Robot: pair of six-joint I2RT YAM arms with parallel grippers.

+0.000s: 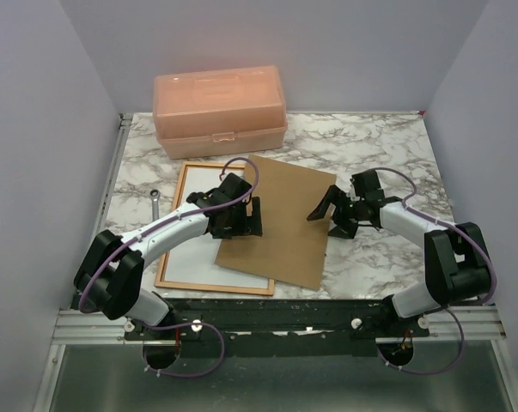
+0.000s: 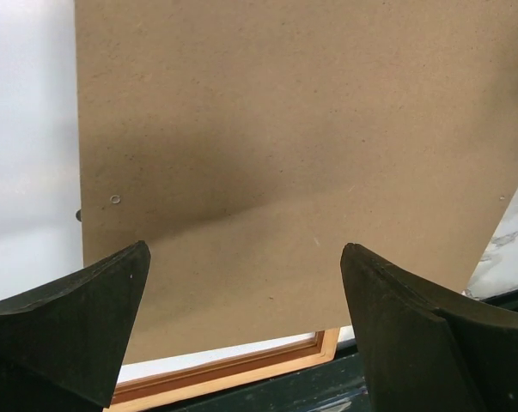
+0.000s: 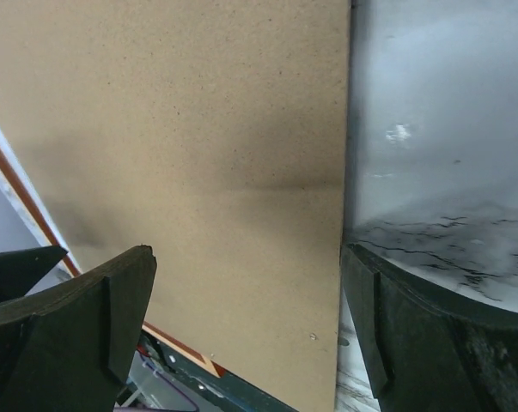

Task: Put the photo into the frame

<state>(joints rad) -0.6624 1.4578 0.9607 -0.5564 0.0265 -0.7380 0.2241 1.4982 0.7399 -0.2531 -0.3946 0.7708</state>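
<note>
My right gripper grabs the backing board (image 1: pixel 284 223) by its outer long edge (image 1: pixel 326 245) next, since this leaves the opposite edge free to enter the frame.
The frame (image 1: pixel 211 287) lies flat at the table's front left, pale tan side up. A white sheet (image 1: pixel 194 245) fills it, apparently the photo's plain back; no picture side shows. A brown backing board (image 1: pixel 284 223) lies askew over the frame's right part and onto the marble. My left gripper (image 1: pixel 241 219) hovers open over the board's left edge, and the left wrist view shows the board (image 2: pixel 284 129), the frame's corner (image 2: pixel 241 369) and the white sheet (image 2: pixel 27 172). My right gripper (image 1: pixel 327 216) stands open at the board's right edge (image 3: pixel 181 129). Neither gripper holds anything.
A peach plastic box (image 1: pixel 220 110) stands at the back left of the marble table (image 1: pixel 370 146). A small wrench (image 1: pixel 155 206) lies left of the frame. White walls close in the sides and back. The dark front rail (image 1: pixel 276 313) carries both arm bases.
</note>
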